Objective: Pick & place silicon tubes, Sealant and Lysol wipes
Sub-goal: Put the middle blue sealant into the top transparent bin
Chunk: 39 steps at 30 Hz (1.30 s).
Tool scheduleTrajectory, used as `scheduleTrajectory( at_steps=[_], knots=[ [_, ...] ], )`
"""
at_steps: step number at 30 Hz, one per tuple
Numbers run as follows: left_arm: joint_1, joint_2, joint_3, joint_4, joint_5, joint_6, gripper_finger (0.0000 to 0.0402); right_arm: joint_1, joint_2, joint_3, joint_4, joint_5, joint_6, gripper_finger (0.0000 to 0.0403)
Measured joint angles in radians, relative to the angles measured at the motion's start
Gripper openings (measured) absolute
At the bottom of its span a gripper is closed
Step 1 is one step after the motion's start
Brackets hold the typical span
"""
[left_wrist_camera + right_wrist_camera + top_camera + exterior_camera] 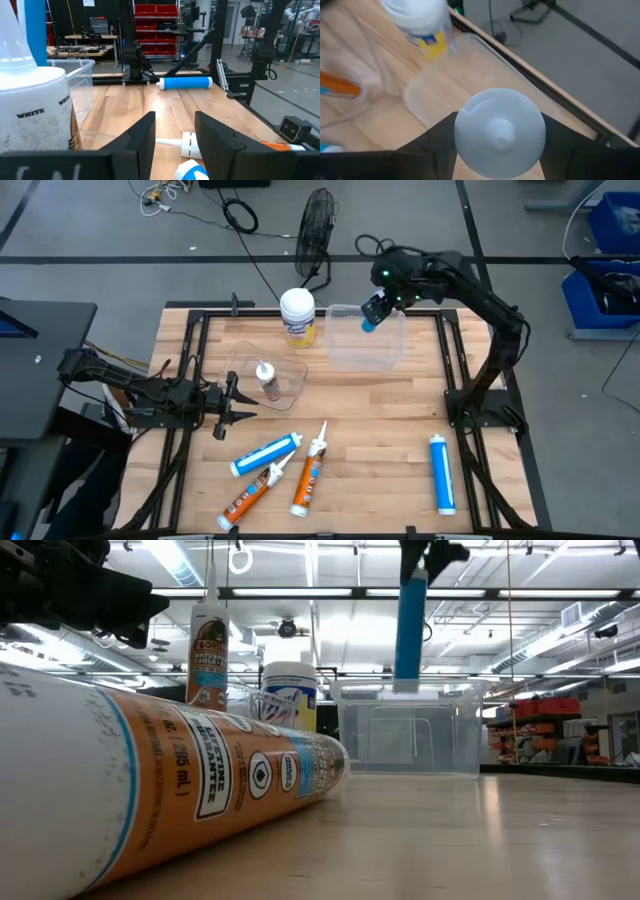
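My right gripper needs to keep holding the tube and lower it about 14 cm until the tube rests in the bin, and only then should it let go: in the high view, the blue tube's lower end (368, 326) hangs above the clear bin's bottom.
My right gripper (372, 315) is shut on a blue tube (410, 625), which hangs upright over a clear plastic bin (365, 335) at the table's far side. The Lysol wipes (297, 317), yellow label and white lid, stand upright left of the bin. An orange sealant tube (267, 380) stands in a clear shallow tray. Near the front edge lie a blue tube (266, 455) and two orange tubes (250, 495) (310, 480) on their sides; another blue tube (441, 473) lies front right. My left gripper (235, 402) waits open at the left, pointing level. My right gripper pinches the blue tube at its upper end (465, 145) between its two fingers (437, 145), one on either side of the round body. The fingers come from above, slanting down. The tube hangs upright below them, its lower end (408, 685) clear above the bin.
A black frame (195, 350) runs around the wooden table top. In the low view an orange tube (200, 790) lies close in the foreground. Bare wood lies between the bin and the front right blue tube. A fan (315, 230) stands on the floor beyond the far edge.
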Motion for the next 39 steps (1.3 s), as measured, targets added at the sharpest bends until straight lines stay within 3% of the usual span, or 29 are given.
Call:
scheduleTrajectory(
  at_steps=[9, 19, 28, 39],
  knots=[
    [0.0, 0.0, 0.0, 0.001, 0.0, 0.0, 0.0142, -0.067, 0.0, -0.232, 0.149, -0.063, -0.04, 0.0212],
    [0.0, 0.0, 0.0, 0.001, 0.0, 0.0, 0.0142, -0.112, 0.0, -0.39, 0.252, -0.105, -0.069, 0.0212],
    [0.0, 0.0, 0.0, 0.002, 0.0, 0.0, 0.0142, -0.139, 0.0, -0.472, 0.346, -0.153, -0.089, 0.0212],
    [0.0, 0.0, 0.0, 0.002, 0.0, 0.0, 0.0142, -0.145, 0.001, -0.475, 0.374, -0.156, -0.105, 0.0212]
  ],
)
